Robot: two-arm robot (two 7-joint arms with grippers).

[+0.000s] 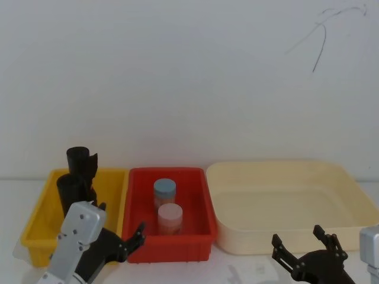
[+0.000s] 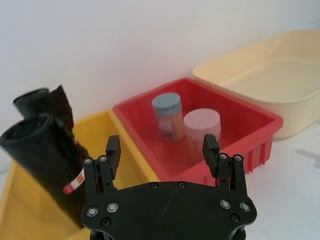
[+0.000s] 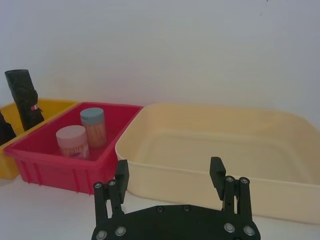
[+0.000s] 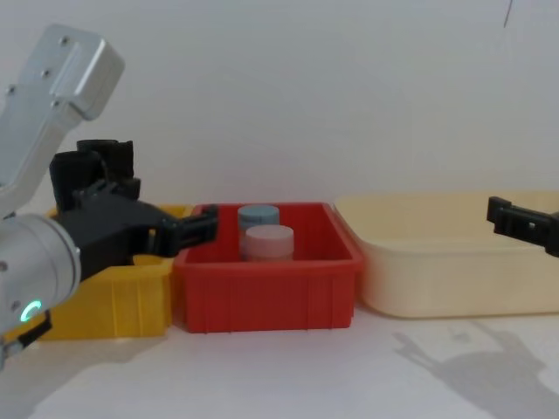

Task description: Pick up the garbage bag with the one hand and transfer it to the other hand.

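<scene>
I will next grip the bag's upper part above the label (image 4: 76,178) (image 2: 46,152) with my left gripper to pick up the garbage bag, as the yellow bin's sides surround its lower half.
The garbage bag (image 1: 71,188), a black crinkled roll with a small red and white label, stands upright in the yellow bin (image 1: 37,228) at the left, with a second black roll just behind it. The left wrist view shows the garbage bag (image 2: 42,152) close by. My left gripper (image 2: 161,145) is open and empty. It hovers low in front of the yellow and red bins, just right of the bag and apart from it. Near the table's front right, before the cream tray, my right gripper (image 3: 169,167) is open and empty.
A red bin (image 1: 137,198) in the middle holds a blue-lidded jar (image 1: 165,192) and a pink-lidded jar (image 1: 170,218). A large cream tray (image 1: 355,189) stands to the right. A white wall rises close behind all three containers.
</scene>
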